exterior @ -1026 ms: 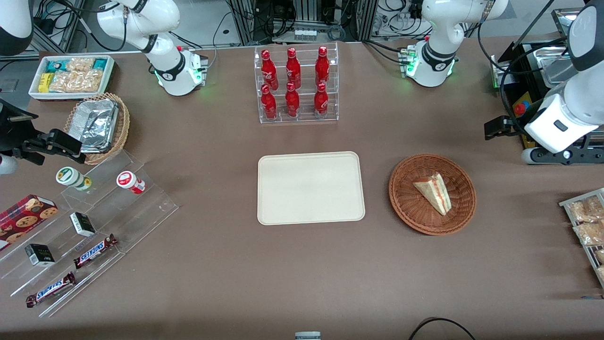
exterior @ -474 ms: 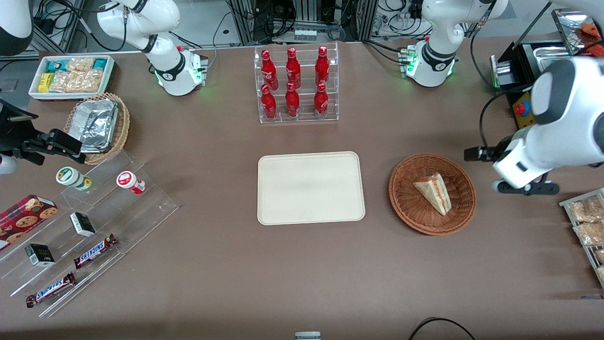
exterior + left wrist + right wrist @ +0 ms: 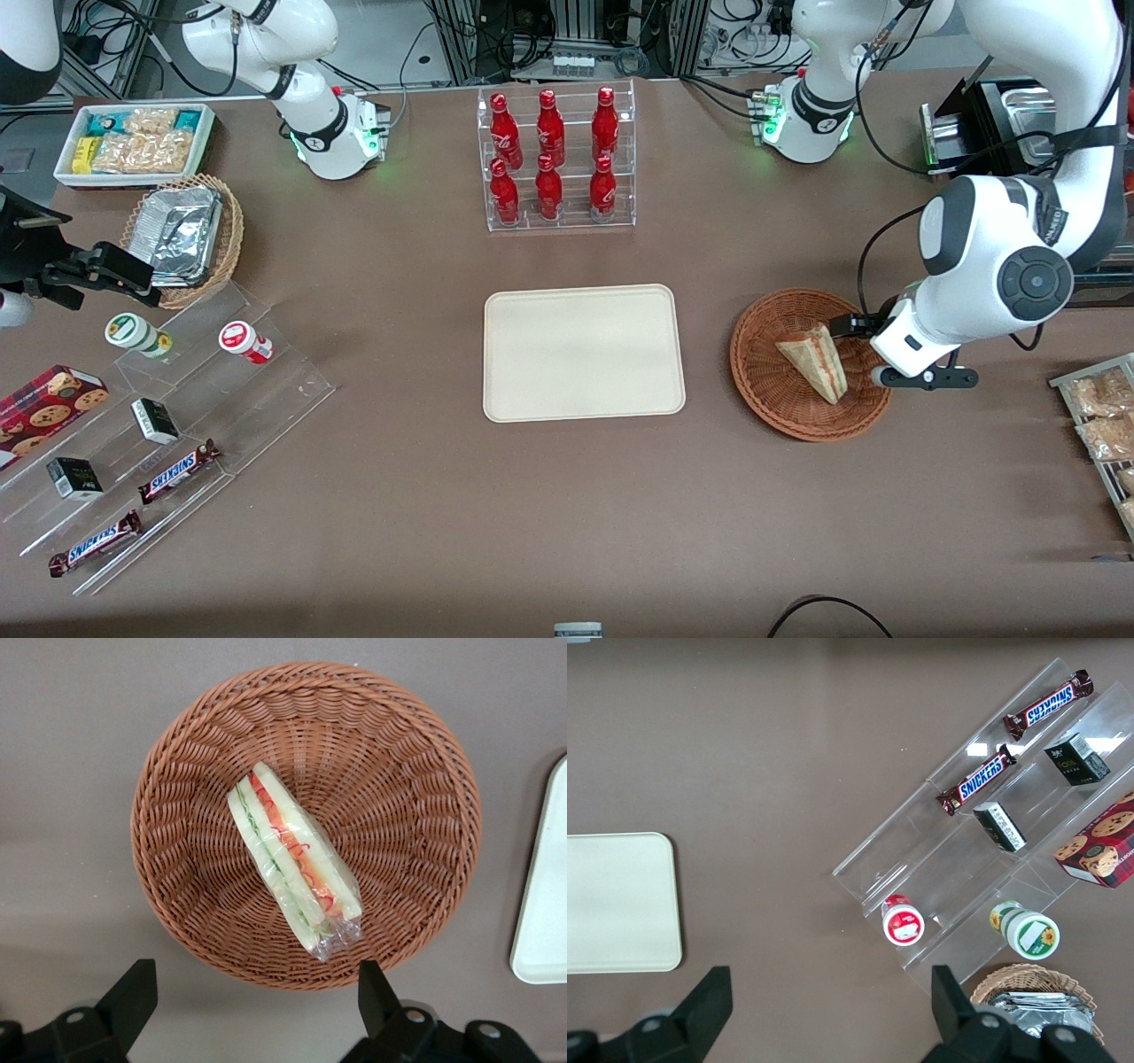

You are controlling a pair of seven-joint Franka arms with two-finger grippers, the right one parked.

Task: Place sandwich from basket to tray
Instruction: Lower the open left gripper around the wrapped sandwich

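Note:
To place the sandwich from the basket onto the tray (image 3: 583,352), my left gripper next needs to pick up the sandwich by its crinkled wrapper end (image 3: 793,344).
The clear-wrapped sandwich (image 3: 815,361) lies in the reddish-brown wicker basket (image 3: 771,381). The cream tray (image 3: 583,352) lies flat and bare beside the basket, toward the parked arm's end. My left gripper (image 3: 889,354) hovers above the basket's rim on the working arm's side, touching nothing. In the left wrist view the sandwich (image 3: 292,855) shows its red and green filling in the basket (image 3: 177,859), the gripper (image 3: 252,1001) is open and empty with its black fingers (image 3: 131,992) wide apart over the table just outside the rim, and a tray corner (image 3: 542,930) shows.
A clear rack of red bottles (image 3: 554,159) stands farther from the front camera than the tray. A wire rack of snack packets (image 3: 1103,425) sits at the working arm's end. Clear stepped shelves with candy bars (image 3: 177,416) and a tan foil basket (image 3: 182,235) lie toward the parked arm's end.
The left arm has swung in from the table's end toward the basket and come nearer the front camera; its gripper now hangs over the basket's rim. Sandwich, basket and tray have not moved.

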